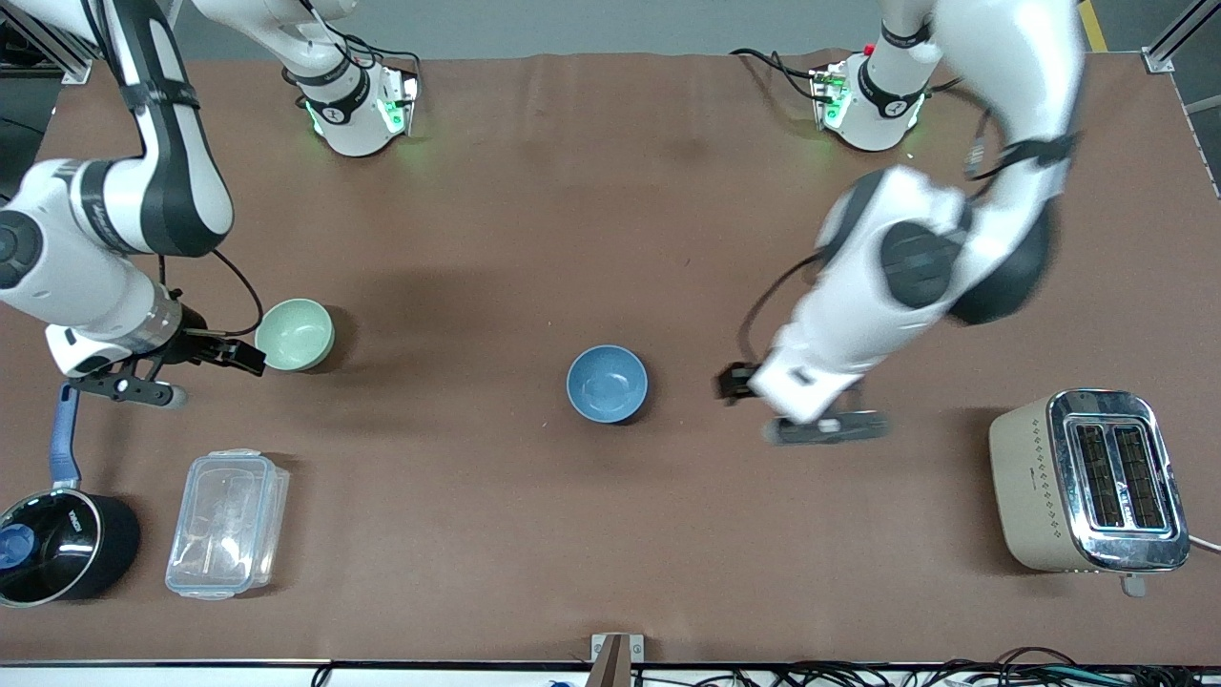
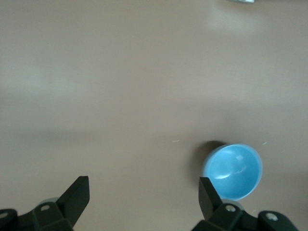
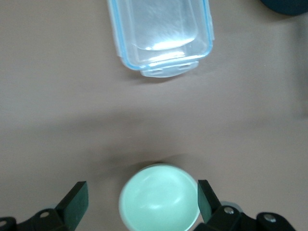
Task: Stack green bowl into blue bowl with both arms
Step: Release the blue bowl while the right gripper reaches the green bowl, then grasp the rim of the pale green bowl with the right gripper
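Note:
The green bowl will be grabbed next by its rim (image 1: 259,333) with my right gripper, so it can be stacked into the blue bowl (image 1: 608,384).
The green bowl (image 1: 295,334) stands upright on the brown table toward the right arm's end. My right gripper (image 1: 238,353) is open just beside it, on the side of the right arm's end, with nothing in it. In the right wrist view the green bowl (image 3: 159,198) shows between the open fingers of the right gripper (image 3: 141,202), untouched. The blue bowl (image 1: 608,384) stands upright at the table's middle. My left gripper (image 1: 731,384) is open and empty beside it, toward the left arm's end. In the left wrist view the blue bowl (image 2: 233,171) lies off to one side of the left gripper (image 2: 143,199).
A clear plastic container (image 1: 227,523) and a black saucepan with a blue handle (image 1: 57,544) lie nearer the front camera than the green bowl. A beige toaster (image 1: 1087,482) stands at the left arm's end. The container also shows in the right wrist view (image 3: 161,36).

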Tool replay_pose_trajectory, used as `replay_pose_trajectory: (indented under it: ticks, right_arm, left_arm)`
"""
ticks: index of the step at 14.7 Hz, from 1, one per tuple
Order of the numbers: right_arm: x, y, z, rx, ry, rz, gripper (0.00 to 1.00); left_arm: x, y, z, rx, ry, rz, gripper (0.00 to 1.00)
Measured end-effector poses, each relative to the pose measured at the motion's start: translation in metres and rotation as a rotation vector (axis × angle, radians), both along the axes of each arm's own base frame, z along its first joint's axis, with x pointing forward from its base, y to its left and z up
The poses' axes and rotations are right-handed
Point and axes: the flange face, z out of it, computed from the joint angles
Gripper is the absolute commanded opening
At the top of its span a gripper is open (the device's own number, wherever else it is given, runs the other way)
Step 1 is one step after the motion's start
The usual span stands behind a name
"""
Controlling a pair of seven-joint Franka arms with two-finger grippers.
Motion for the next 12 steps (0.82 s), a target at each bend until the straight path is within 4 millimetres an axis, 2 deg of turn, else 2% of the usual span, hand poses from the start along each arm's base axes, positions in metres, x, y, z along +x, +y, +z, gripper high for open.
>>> replay_pose_trajectory:
  ticks: [2, 4, 6, 9, 12]
  right_arm:
    - [-0.023, -0.041, -0.036, -0.009, -0.051, 0.030, 1.00]
    - [-0.045, -0.058, -0.063, -0.010, -0.048, 0.042, 1.00]
    - [-0.057, -0.054, -0.080, -0.007, -0.033, 0.052, 0.97]
    - [-0.067, -0.043, -0.109, -0.003, -0.022, 0.071, 0.77]
    - [-0.072, -0.041, -0.128, 0.001, 0.001, 0.075, 0.60]
  left_arm:
    - [-0.006, 0.053, 0.042, 0.019, 0.003, 0.002, 1.00]
    - [-0.014, 0.081, 0.067, 0.030, 0.011, 0.018, 1.00]
    - [-0.025, 0.099, 0.083, 0.044, 0.034, 0.006, 1.00]
    - [-0.039, 0.115, 0.110, 0.053, 0.022, -0.052, 1.00]
    - [-0.058, 0.151, 0.133, 0.075, 0.029, -0.066, 1.00]
